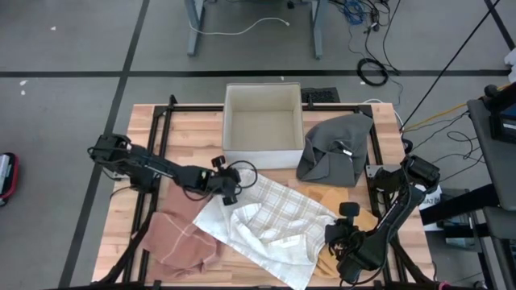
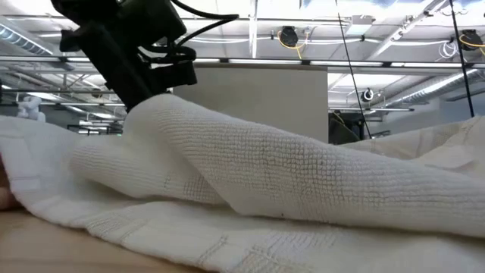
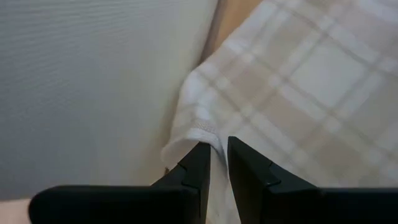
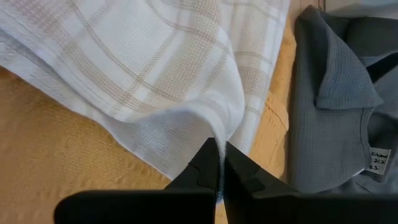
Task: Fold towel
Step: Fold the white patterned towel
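The right gripper needs to keep holding the towel's gathered edge [image 4: 220, 138], which is over the yellow cloth, until the robot has pulled the edge a little farther away from the towel's middle [image 4: 124, 59].
The towel [image 1: 270, 225] is white with beige checks. It lies rumpled across the table's middle and fills the low view [image 2: 273, 174]. My left gripper [image 1: 232, 192] is shut on the towel's far-left corner. My right gripper [image 1: 337, 242] is shut on the towel's right side, near the table's front. The towel's middle rests on the table and on a yellow cloth [image 1: 334, 200]. My left gripper pinches the towel's hemmed corner [image 3: 202, 134] between its two fingers [image 3: 198, 167]. It comes slanting down from the table's left. The corner is drawn up a little from the table. My right gripper pinches a gathered edge of the towel [image 4: 214, 127] between its shut fingers [image 4: 205, 163], slanting down from the right. The cloth rises to a peak at the fingers and drapes away slack; how many layers are held, I cannot tell.
A white open box [image 1: 262, 125] stands at the far middle of the table. A grey shirt [image 1: 334, 149] lies to its right, also seen as a grey shirt [image 4: 336, 106] in the right wrist view. A pink cloth [image 1: 181, 238] lies at the near left, beside the towel.
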Controlling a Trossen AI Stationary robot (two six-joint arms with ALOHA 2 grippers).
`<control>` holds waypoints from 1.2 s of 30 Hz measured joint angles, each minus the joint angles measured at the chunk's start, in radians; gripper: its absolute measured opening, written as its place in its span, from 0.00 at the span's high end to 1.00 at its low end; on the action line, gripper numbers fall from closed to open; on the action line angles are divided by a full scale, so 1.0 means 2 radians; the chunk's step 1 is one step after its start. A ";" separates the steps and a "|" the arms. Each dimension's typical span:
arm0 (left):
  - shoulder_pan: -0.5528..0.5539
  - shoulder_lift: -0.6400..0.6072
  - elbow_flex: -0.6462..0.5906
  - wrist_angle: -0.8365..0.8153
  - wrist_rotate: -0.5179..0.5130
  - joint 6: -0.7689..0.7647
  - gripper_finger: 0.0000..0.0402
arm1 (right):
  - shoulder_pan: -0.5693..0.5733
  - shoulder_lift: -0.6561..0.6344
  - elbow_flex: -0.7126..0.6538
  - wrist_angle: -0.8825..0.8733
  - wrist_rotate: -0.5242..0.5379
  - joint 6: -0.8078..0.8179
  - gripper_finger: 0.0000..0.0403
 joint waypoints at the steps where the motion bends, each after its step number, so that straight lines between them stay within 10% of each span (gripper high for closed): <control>1: 0.004 0.000 0.000 0.005 0.010 0.003 0.85 | 0.000 0.000 0.000 0.002 0.000 0.000 1.00; 7: 0.029 0.000 0.000 0.011 0.073 0.032 0.86 | 0.000 0.000 0.000 0.009 0.000 -0.001 1.00; 36: 0.056 0.000 0.011 0.056 -0.129 0.084 1.00 | 0.000 0.000 0.000 -0.040 0.000 0.058 1.00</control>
